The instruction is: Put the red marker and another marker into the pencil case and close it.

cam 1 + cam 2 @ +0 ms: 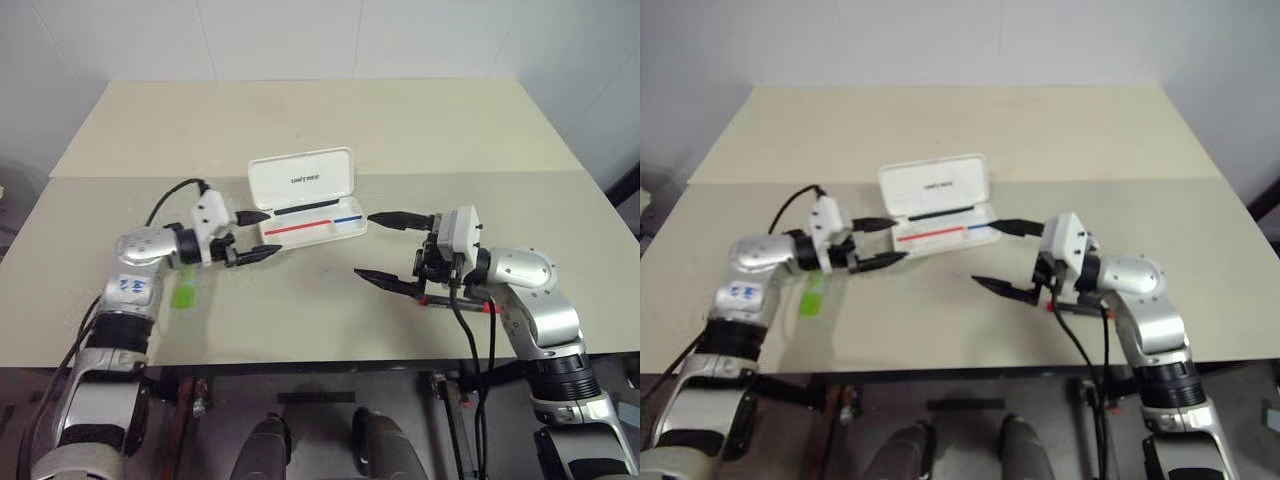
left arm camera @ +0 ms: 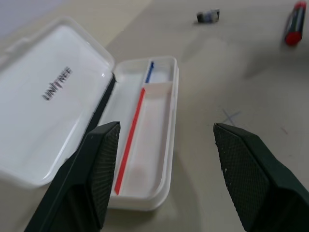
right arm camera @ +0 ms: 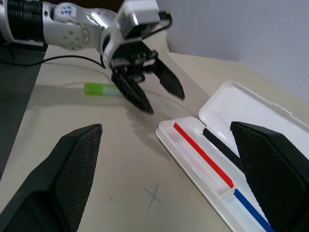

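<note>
My left gripper needs to pinch the tray next by its thin side [image 1: 292, 246] opposite the lid, because that part is free on both sides. The open lid [image 1: 302, 178] crowds the pencil case's hinge side.
The white pencil case [image 1: 305, 180] lies open in the middle of the table, lid up at the back, its tray [image 2: 153, 145] showing red, blue and black stripes and nothing else. My left gripper [image 1: 256, 236] hovers just left of the tray, open and empty. On the tray's other side my right gripper [image 1: 384, 248] also stands open and empty, pointing left. The red marker [image 1: 455, 299] lies on the table beneath my right wrist, partly hidden by cables. Under my left forearm lies the green highlighter [image 1: 183, 291], also seen past my left gripper [image 3: 145, 87] as a green bar [image 3: 101, 88].
The beige table [image 1: 320, 120] stretches wide behind the case, with a seam running across it. A small dark object [image 2: 208, 16] lies on the tabletop beyond the case. The table's front edge runs just below both forearms.
</note>
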Controlling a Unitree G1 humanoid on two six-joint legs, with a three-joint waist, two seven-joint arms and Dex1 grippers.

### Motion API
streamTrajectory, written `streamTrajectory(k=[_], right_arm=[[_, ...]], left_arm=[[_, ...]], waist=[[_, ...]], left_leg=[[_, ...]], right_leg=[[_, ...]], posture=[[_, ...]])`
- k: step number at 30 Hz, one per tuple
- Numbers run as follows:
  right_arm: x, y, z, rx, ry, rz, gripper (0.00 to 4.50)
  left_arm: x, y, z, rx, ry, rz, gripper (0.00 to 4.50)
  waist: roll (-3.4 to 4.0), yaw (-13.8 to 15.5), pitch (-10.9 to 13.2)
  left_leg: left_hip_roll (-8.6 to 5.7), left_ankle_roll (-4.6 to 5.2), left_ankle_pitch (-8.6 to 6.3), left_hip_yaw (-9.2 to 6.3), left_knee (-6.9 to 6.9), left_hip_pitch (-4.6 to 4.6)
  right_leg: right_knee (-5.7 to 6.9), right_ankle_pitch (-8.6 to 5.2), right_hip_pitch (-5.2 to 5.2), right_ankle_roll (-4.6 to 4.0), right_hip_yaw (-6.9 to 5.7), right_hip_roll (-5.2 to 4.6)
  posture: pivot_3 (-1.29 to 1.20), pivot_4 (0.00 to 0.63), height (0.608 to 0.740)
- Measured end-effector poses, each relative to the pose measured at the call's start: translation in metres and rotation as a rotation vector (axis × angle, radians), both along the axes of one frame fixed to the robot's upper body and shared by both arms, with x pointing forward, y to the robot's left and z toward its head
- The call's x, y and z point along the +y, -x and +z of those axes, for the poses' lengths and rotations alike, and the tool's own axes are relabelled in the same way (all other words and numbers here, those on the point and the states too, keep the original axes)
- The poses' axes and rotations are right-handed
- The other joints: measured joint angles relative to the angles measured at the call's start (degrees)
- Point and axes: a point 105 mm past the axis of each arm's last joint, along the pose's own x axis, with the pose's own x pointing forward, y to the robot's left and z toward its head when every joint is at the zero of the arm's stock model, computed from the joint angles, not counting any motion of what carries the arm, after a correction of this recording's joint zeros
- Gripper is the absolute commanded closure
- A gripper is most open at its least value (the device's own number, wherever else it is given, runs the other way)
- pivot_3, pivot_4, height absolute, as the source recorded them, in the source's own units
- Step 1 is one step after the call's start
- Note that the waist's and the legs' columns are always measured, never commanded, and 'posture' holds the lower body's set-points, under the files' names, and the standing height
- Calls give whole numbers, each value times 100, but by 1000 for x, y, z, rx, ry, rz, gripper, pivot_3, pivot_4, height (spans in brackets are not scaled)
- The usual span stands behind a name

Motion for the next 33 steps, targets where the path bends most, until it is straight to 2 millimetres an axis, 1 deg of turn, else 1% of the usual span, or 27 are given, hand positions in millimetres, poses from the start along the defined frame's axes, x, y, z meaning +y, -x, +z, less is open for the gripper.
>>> streamTrajectory(k=[4,8,12,18,22,28,32,33], right_arm=[[1,-2,2,-7,-10,-18,0],[4,1,7,-33,-21,-24,0],[6,5,13,-59,-27,-24,0],[8,7,17,-69,-35,-35,0],[9,7,19,-78,-39,-38,0],[12,6,29,-112,-45,-33,0],[12,6,31,-119,-46,-32,0],[13,6,33,-125,-46,-30,0]], left_arm=[[-12,-12,-8,5,-76,-17,1283],[-13,-20,-12,13,-120,-5,1283],[-14,-22,-24,45,-132,-3,1283],[-26,-26,-38,103,-198,-29,1283],[-28,-30,-36,114,-227,-24,1283],[-34,-37,-34,138,-273,-9,3123],[-34,-38,-33,155,-286,-8,4489],[-34,-38,-32,158,-288,-12,4489]], waist=[[0,-11,0],[0,-24,0],[0,-10,0],[-1,1,0],[-1,-1,0],[-1,-4,0],[-1,-9,0],[-1,-10,0]], left_leg=[[0,0,0,0,0,-1],[2,0,0,0,-1,-1],[1,1,0,0,3,-3],[-1,1,0,-2,10,-5],[-1,1,0,-2,11,-5],[-1,2,-1,-4,36,-5],[-2,6,-3,-4,55,-5],[-2,6,-3,-5,62,-5]], right_leg=[[2,0,-2,0,0,2],[5,0,-4,1,0,5],[5,0,-3,2,0,4],[6,2,-2,5,0,4],[8,2,-2,5,-1,4],[23,2,1,7,-1,5],[36,2,4,7,0,5],[42,2,4,7,0,5]], posture=[[0,150,740],[0,150,740],[0,150,740],[0,150,740],[0,150,740],[0,150,740],[0,150,740],[0,150,740]])
